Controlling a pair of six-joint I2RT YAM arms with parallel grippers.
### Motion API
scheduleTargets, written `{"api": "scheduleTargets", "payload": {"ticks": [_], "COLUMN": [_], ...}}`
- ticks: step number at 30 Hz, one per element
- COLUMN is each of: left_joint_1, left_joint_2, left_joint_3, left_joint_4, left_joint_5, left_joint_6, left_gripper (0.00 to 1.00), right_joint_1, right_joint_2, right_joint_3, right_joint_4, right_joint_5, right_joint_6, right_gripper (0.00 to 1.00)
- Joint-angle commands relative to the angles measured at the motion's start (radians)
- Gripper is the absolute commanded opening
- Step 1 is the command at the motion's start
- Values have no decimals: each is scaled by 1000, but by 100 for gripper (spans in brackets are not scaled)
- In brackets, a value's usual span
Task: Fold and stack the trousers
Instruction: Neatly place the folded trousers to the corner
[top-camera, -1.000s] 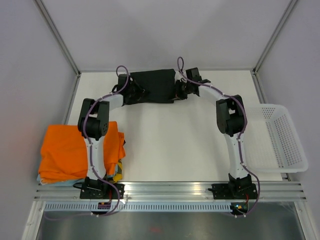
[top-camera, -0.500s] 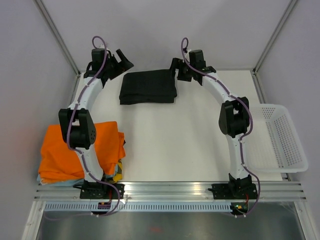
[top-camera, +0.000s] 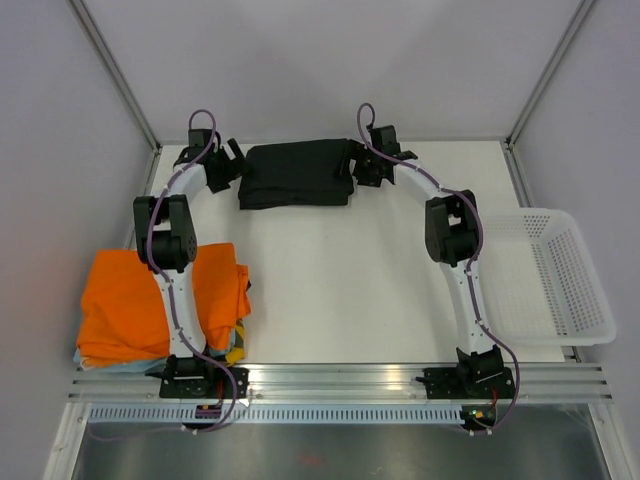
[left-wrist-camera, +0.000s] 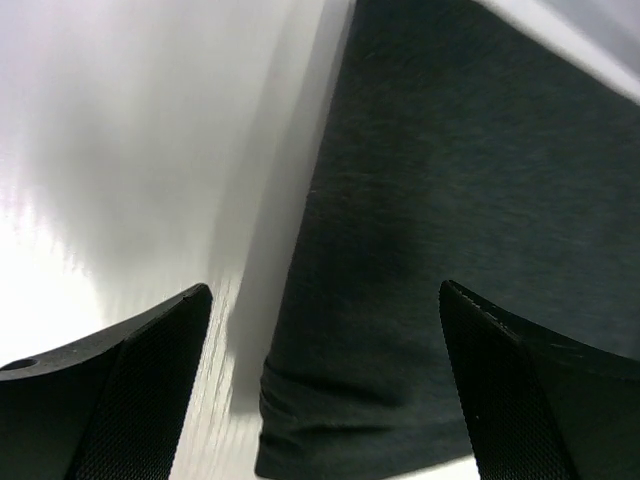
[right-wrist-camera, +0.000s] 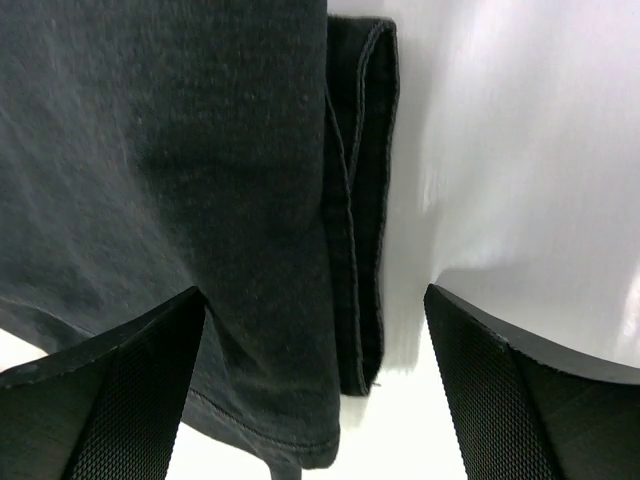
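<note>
I should next use my right gripper to grip the folded black trousers by the hemmed layers together, opposite my left gripper, and stack them still folded.
The black trousers lie folded into a flat rectangle at the back middle of the table. My left gripper is open just off their left end. In the left wrist view the folded edge of the trousers lies between and ahead of the wide-spread fingers of the left gripper, which hold nothing. My right gripper is open at the right end. In the right wrist view the hemmed layers of the trousers lie under the right gripper, its fingers apart and clear of the cloth.
A bright orange garment tops a pile of clothes at the front left, beside the left arm. A white plastic basket stands off the table's right edge. Grey walls and metal posts close in the back and sides.
Both grippers were shut at the ends of the trousers, then opened and lifted away. They have now come back down beside the folded ends. The trousers stay folded in place.
</note>
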Motion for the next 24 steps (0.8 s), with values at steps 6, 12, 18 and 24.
{"api": "scheduleTargets", "payload": {"ticks": [6, 12, 18, 24], "left_joint_1": [-3, -5, -6, -20], "left_joint_2": [163, 207, 230, 255], "left_joint_3": [132, 146, 160, 177], "left_joint_4": [-2, 10, 35, 29], "left_joint_5": [71, 170, 247, 281], "left_joint_6": [-66, -120, -155, -174], "left_gripper": [97, 87, 65, 21], "right_joint_1": [0, 1, 9, 23], "right_joint_2": [87, 131, 142, 141], "right_joint_3": [68, 86, 62, 48], "right_joint_4": [91, 101, 61, 62], "right_joint_5": [-21, -56, -74, -97], "right_joint_6": [102, 145, 137, 136], "right_gripper": [96, 80, 43, 10]}}
